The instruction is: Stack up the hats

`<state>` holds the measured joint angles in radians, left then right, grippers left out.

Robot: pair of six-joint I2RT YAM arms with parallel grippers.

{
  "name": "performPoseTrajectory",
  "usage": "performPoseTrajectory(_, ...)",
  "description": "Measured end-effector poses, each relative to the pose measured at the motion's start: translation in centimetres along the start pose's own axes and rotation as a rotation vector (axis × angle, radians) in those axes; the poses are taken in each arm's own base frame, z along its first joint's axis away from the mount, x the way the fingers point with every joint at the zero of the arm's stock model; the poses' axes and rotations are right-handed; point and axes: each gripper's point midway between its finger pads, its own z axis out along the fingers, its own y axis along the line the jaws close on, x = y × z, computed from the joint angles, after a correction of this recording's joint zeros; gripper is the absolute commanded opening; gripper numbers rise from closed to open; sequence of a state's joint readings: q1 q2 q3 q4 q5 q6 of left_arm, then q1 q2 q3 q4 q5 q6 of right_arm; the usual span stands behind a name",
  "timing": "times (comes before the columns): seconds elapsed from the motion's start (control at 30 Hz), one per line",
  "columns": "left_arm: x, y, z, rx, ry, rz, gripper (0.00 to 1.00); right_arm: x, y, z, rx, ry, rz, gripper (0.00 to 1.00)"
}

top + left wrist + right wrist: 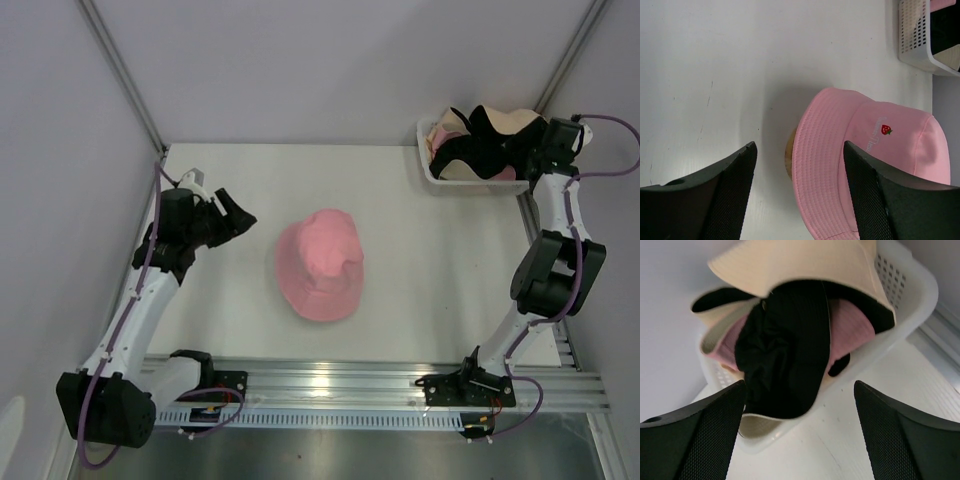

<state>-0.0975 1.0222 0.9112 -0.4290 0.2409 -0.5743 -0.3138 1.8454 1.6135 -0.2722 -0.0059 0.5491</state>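
The robot should next grab the cream hat by its brim edge (508, 131) (799, 279) with its right gripper, which leaves the cream hat's top and opening free to stack over the pink hat.
A pink hat (320, 265) sits mid-table on a wooden stand (788, 161), whose edge peeks out under the brim. In the left wrist view the pink hat (875, 145) carries a small strawberry mark. My left gripper (238, 215) hovers to its left, open and empty; seen from the wrist, the left gripper (800, 150) faces the brim. A white basket (432, 172) at the back right holds a black hat (785, 350), a cream hat (805, 265) and another pink hat (852, 325). My right gripper (800, 387) is open just in front of the black hat, holding nothing.
The basket (912, 300) stands in the back right corner against the walls, and its lattice side also shows as the basket (914, 45) in the left wrist view. White walls close the table on three sides. A metal rail runs along the near edge.
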Motion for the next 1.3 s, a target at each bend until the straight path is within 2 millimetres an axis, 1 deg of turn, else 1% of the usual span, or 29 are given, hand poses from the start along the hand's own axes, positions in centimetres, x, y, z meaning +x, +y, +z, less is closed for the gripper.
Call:
performPoseTrajectory(0.07, 0.2, 0.4, 0.5, -0.011, 0.015, -0.005, 0.71, -1.3, 0.5, 0.1, -0.020, -0.043, 0.014, 0.94)
performPoseTrajectory(0.1, 0.4, 0.6, 0.8, -0.017, 0.024, -0.009, 0.70, -2.2, 0.8, 0.1, -0.037, -0.075, 0.038, 0.99)
performPoseTrajectory(0.27, 0.7, 1.3, 2.1, -0.037, 0.049, -0.017, 0.70, -5.6, 2.0, 0.6, -0.104, -0.210, 0.182, 0.99)
performPoseTrajectory(0.33, 0.6, 1.5, 2.3, -0.045, 0.046, -0.019, 0.70, -6.6, 2.4, 1.3, -0.133, -0.257, 0.251, 0.99)
performPoseTrajectory(0.37, 0.5, 1.7, 2.4, -0.052, 0.042, -0.020, 0.70, -6.9, 2.5, 1.8, -0.142, -0.274, 0.282, 0.98)
performPoseTrajectory(0.43, 0.2, 2.2, 2.4, -0.067, 0.030, -0.019, 0.70, -6.9, 2.2, 2.9, -0.140, -0.295, 0.333, 0.96)
performPoseTrajectory(0.47, -0.1, 2.4, 2.4, -0.075, 0.020, -0.020, 0.71, -6.6, 1.9, 3.7, -0.133, -0.299, 0.359, 0.94)
performPoseTrajectory(0.57, -0.9, 3.2, 2.3, -0.102, -0.006, -0.021, 0.71, -5.3, 0.8, 5.8, -0.097, -0.292, 0.433, 0.92)
performPoseTrajectory(0.7, -2.2, 4.9, 2.4, -0.144, -0.036, -0.043, 0.70, -3.8, -0.2, 7.4, -0.051, -0.287, 0.498, 0.91)
performPoseTrajectory(0.8, -2.9, 6.1, 2.8, -0.173, -0.042, -0.063, 0.70, -3.1, 0.0, 8.0, -0.035, -0.301, 0.522, 0.88)
performPoseTrajectory(0.87, -3.0, 6.6, 3.2, -0.185, -0.036, -0.072, 0.70, -3.0, 0.6, 8.4, -0.044, -0.312, 0.536, 0.87)
performPoseTrajectory(0.97, -2.7, 6.9, 3.9, -0.190, -0.017, -0.078, 0.70, -4.4, 1.5, 9.7, -0.058, -0.348, 0.551, 0.82)
performPoseTrajectory(1.03, -2.6, 7.2, 4.3, -0.194, -0.004, -0.082, 0.69, -6.0, 2.0, 10.7, -0.061, -0.382, 0.555, 0.76)
performPoseTrajectory(1.13, -2.6, 7.4, 4.9, -0.200, 0.008, -0.087, 0.68, -7.9, 2.7, 12.1, -0.061, -0.419, 0.556, 0.49)
performPoseTrajectory(1.17, -2.6, 7.5, 5.0, -0.201, 0.009, -0.088, 0.68, -8.4, 2.8, 12.4, -0.063, -0.426, 0.557, 0.42)
performPoseTrajectory(1.2, -2.6, 7.5, 5.1, -0.202, 0.010, -0.088, 0.68, -8.6, 2.9, 12.7, -0.061, -0.430, 0.558, 0.32)
performPoseTrajectory(1.23, -2.7, 7.5, 5.1, -0.202, 0.009, -0.088, 0.68, -8.8, 2.9, 12.8, -0.060, -0.431, 0.555, 0.26)
performPoseTrajectory(1.27, -2.7, 7.5, 5.1, -0.201, 0.008, -0.088, 0.68, -8.7, 2.9, 12.9, -0.057, -0.427, 0.553, 0.11)
performPoseTrajectory(1.3, -2.8, 7.4, 5.1, -0.200, 0.006, -0.087, 0.68, -8.6, 2.8, 13.0, -0.054, -0.422, 0.548, 0.05)
